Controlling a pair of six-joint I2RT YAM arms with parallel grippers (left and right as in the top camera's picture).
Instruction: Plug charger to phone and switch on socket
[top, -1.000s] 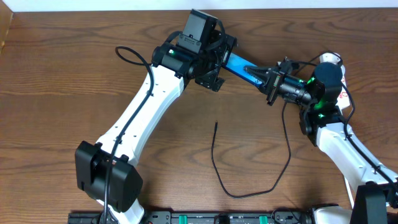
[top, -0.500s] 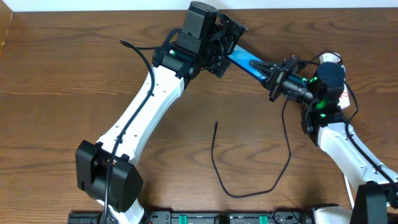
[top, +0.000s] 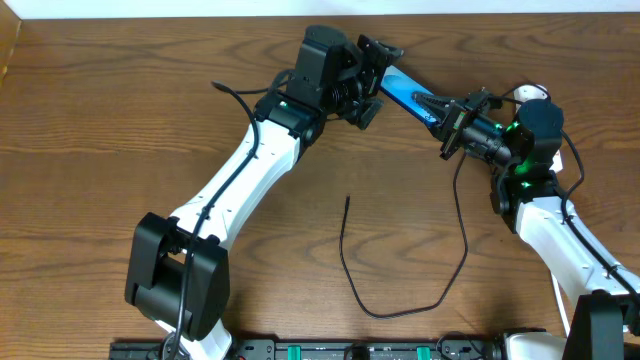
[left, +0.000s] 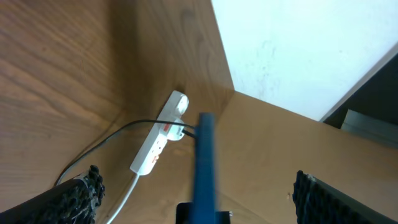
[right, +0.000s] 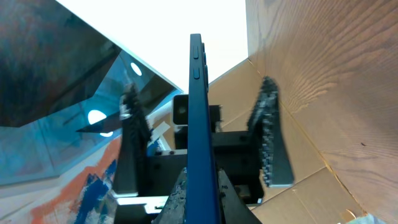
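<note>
The phone's other end should stay free to plug in the charger, so my left gripper needs to grab the phone (top: 405, 97) next by the end away from my right gripper.
The phone (top: 405, 97), with a bright blue screen, is held off the table near the back edge. My right gripper (top: 452, 118) is shut on its right end. In the right wrist view the phone (right: 197, 106) stands edge-on, and the jaws (right: 199, 193) clamp it at the bottom. My left gripper (top: 378, 70) is open, its fingers spread wide either side of the phone's left end (left: 203, 162) without touching it. The charger (top: 400, 308) lies looped on the table, its free tip (top: 347, 199) near the middle. The white socket (left: 160, 142) lies behind my right arm and shows partly in the overhead view (top: 530, 94).
The charger's white plug (left: 188, 131) sits in the socket, and a white cord (left: 127, 193) runs from the socket. A white wall (left: 273, 149) stands behind the table's back edge. My right arm (top: 545, 215) stretches along the right side.
My left gripper has moved up and to the right toward the back edge, with its fingers now spread around the phone's end. My right gripper has shifted slightly right with the phone.
</note>
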